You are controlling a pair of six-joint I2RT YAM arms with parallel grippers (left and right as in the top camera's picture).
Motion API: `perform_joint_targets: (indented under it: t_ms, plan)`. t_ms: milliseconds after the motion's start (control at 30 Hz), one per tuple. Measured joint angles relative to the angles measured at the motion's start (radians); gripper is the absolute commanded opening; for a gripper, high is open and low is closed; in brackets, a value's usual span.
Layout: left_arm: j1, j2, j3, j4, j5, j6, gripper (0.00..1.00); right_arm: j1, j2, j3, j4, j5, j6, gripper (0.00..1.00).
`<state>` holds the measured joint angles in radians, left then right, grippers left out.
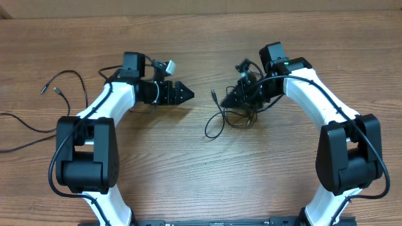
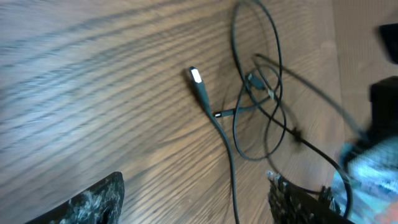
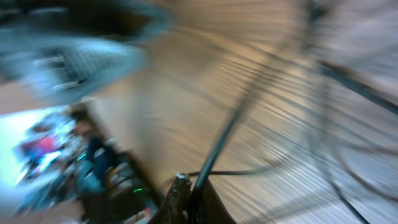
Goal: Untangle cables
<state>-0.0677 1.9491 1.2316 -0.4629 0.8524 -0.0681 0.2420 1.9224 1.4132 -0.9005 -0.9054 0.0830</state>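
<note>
My left gripper grabs the black cable along its thin length outside the tangle next, since that leaves the plugs and crossings free to untangle.
A tangle of thin black cables (image 1: 239, 117) lies at the table's middle right, and one plug tip (image 1: 213, 95) points left. My right gripper (image 1: 232, 97) sits over the tangle's top. In the blurred right wrist view it (image 3: 189, 183) is shut on one black cable (image 3: 230, 130). My left gripper (image 1: 187, 94) hovers just left of the tangle and apart from it. The left wrist view shows it (image 2: 196, 179) open. A cable with a silver plug tip (image 2: 196, 76) runs down across the wood between its fingers (image 2: 93, 202), touching neither.
A separate black cable (image 1: 75, 78) with two small plug ends (image 1: 44, 90) lies at the far left. Another thin cord (image 1: 25, 125) trails off the left edge. Both arm bases stand at the near edge of the wooden table (image 1: 201, 176).
</note>
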Motion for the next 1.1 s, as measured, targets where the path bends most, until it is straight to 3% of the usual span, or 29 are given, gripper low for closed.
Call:
perform_joint_targets:
  t_ms: [200,467,733,1100]
  plan:
    - [0.053,0.000,0.000,0.000,0.105,0.053,0.74,0.000,0.000,0.000,0.074,-0.200,-0.040,0.04]
    - [0.053,0.000,0.000,0.015,0.332,0.130,0.81,0.040,0.000,0.000,0.078,-0.230,-0.051,0.04]
    - [0.053,0.000,0.000,0.016,0.523,0.138,0.93,0.090,0.000,0.000,0.178,-0.198,-0.049,0.04]
    - [0.008,0.000,0.000,0.045,0.634,0.044,0.90,0.149,0.000,0.000,0.349,-0.190,-0.031,0.04]
